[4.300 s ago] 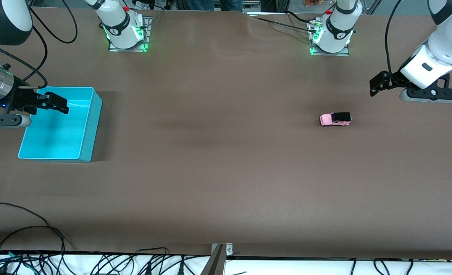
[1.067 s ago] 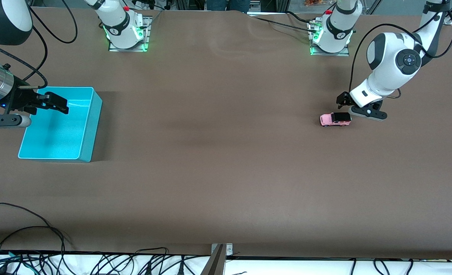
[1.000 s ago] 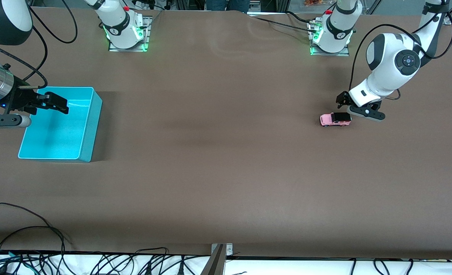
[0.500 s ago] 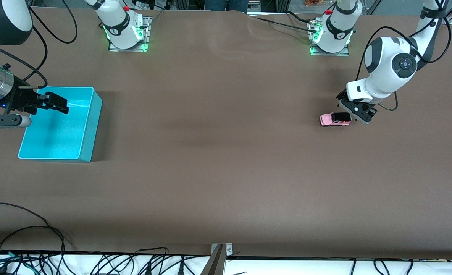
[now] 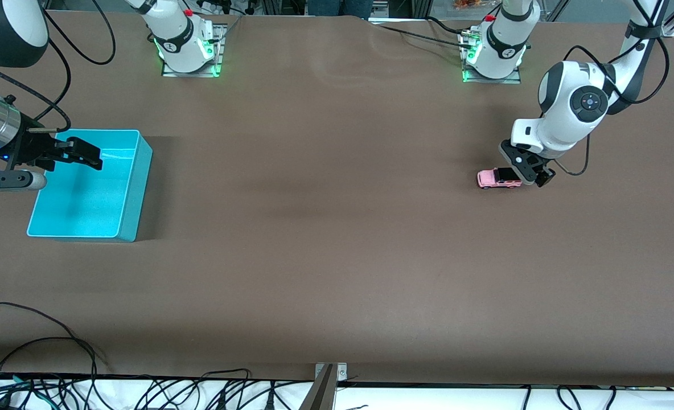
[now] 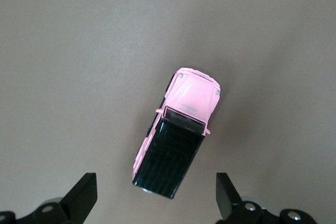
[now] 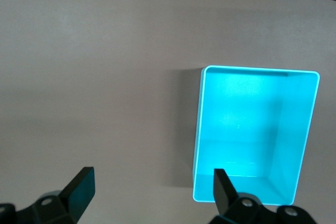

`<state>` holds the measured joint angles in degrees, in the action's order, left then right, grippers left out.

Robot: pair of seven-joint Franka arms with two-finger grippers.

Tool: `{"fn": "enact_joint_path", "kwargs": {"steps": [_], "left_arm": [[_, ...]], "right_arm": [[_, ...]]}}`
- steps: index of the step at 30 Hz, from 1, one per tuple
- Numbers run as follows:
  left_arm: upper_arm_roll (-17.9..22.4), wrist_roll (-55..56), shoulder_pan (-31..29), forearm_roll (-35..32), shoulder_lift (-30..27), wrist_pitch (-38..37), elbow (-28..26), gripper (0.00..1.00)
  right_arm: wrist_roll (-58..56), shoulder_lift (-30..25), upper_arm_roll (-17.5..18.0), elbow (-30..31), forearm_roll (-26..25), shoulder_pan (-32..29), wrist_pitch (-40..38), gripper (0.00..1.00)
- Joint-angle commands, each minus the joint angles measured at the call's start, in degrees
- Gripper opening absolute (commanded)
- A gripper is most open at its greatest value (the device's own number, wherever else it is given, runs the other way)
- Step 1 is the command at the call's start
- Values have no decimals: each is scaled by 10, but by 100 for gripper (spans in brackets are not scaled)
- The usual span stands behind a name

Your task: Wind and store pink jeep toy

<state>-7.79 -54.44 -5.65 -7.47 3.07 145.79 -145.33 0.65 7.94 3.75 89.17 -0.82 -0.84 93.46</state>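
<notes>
My left gripper should lower about 5 cm toward the jeep's black roof before it closes on the jeep, since its fingers still stop short of it in the left wrist view.
The pink jeep toy (image 5: 500,177) stands on the brown table toward the left arm's end, pale pink with a black roof. In the left wrist view the jeep (image 6: 177,132) lies between and just ahead of the open fingers. My left gripper (image 5: 527,169) hangs open just over the jeep's black rear end, not touching it; it shows in its own wrist view (image 6: 156,198). The turquoise bin (image 5: 89,184) stands at the right arm's end, empty. My right gripper (image 5: 83,155) waits open over the bin's edge; the right wrist view shows the gripper (image 7: 153,195) beside the bin (image 7: 255,135).
The two arm bases (image 5: 188,48) (image 5: 493,51) stand along the table's edge farthest from the front camera. Cables (image 5: 46,364) lie along the table's nearest edge. Wide bare brown table lies between the jeep and the bin.
My left gripper has swung round and shifted over the jeep's rear end, with the wrist turning. The jeep, the bin and the right arm have not moved.
</notes>
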Motion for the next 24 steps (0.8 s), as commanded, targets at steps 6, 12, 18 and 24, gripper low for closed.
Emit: {"fn": "enact_joint_path", "kwargs": {"steps": [6,12,18,24], "left_arm": [[-4,-92,-5,-17,32,44,-1,98],[-4,-121,-5,-16,55,66,-1,98],[-4,-136,-5,-16,81,79,-1,99],[-4,-145,-5,-17,82,84,0,100]], "right_arm": [[2,0,4,-5,7,-5,-3,100],[2,0,4,-5,8,-5,-3,100],[3,0,4,-5,7,-5,-2,100],[3,0,4,-5,7,-5,-3,100]]}}
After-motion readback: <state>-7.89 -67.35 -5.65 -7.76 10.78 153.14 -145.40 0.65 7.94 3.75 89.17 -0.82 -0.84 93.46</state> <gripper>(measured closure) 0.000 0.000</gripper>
